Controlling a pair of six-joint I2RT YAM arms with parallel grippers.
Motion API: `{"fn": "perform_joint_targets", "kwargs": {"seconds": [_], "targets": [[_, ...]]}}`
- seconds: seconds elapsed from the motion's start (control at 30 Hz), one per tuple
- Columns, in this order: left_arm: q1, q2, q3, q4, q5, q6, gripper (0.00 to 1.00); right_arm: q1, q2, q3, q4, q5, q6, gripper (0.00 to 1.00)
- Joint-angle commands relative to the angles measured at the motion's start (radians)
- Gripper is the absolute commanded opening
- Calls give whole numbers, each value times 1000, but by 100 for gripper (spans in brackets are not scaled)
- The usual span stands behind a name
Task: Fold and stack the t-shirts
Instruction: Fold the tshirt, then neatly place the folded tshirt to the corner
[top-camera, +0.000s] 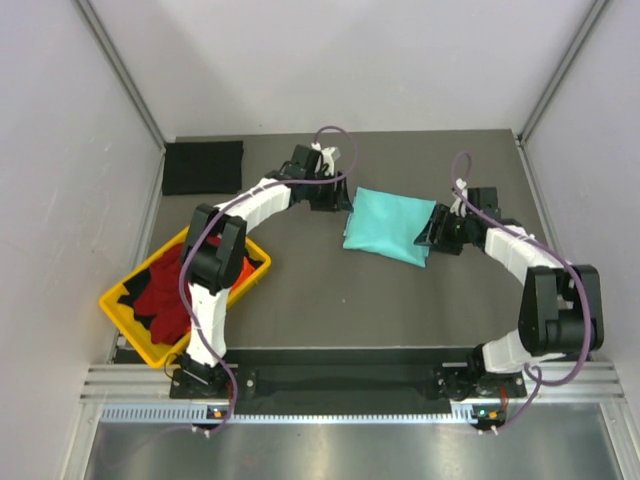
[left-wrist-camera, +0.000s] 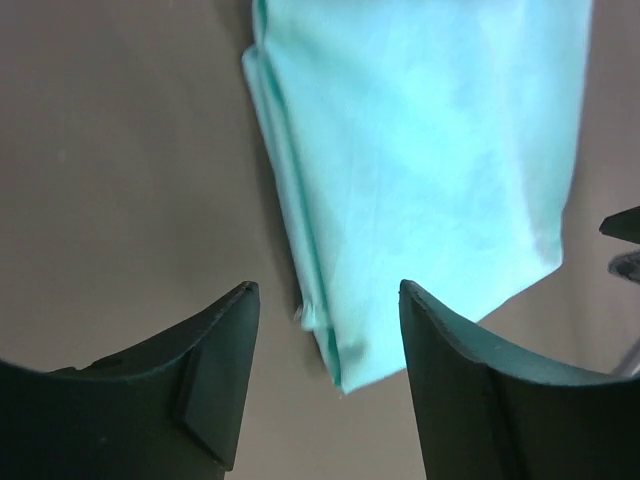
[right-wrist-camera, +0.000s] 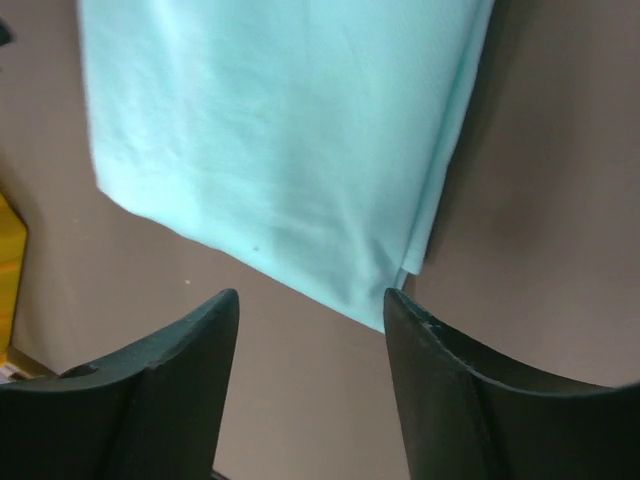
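Observation:
The robot's left gripper needs to grab the folded mint-teal t-shirt next, by its layered edge nearest the black t-shirt. The robot then stacks the mint-teal t-shirt there, still folded.
A mint-teal t-shirt lies folded into a rectangle on the dark table, near the middle. My left gripper sits at its far-left corner and my right gripper at its near-right corner. In the left wrist view the left gripper is open, with a layered corner of the teal shirt lying between and ahead of the fingers, untouched. The right gripper is open too, and the teal shirt ends just ahead of its fingertips. A black t-shirt lies folded at the far left.
A yellow tray at the near left holds crumpled red shirts with black cloth and a bit of orange. The left arm arches over the tray. Grey walls close in the table on three sides.

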Motion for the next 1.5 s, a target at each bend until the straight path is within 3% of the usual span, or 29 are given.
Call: {"fn": "perform_joint_targets", "kwargs": {"seconds": [0.0,0.07,0.27,0.8,0.9,1.03,1.13,1.47], "targets": [[23,95,76,28,162,37,64,7,-83,63,-26,-22,-15,62],[27,130,108,46,189,33,65,5,-89,71,-35,-22,-13,69],[29,261,191,37,225,22,65,5,-92,75,-39,-27,-21,75],[-8,313,165,78,229,-30,58,-1,-95,52,-22,-36,-32,76],[-13,319,165,72,209,-44,48,-1,-102,49,-26,-39,-36,76],[-13,315,180,74,202,-74,26,-2,-109,46,-26,-42,-41,76],[-25,284,202,62,174,-99,2,-4,-111,46,-26,-42,-44,76],[-43,160,315,-211,-151,-98,0,-4,-108,54,-16,-55,-33,76]]}}
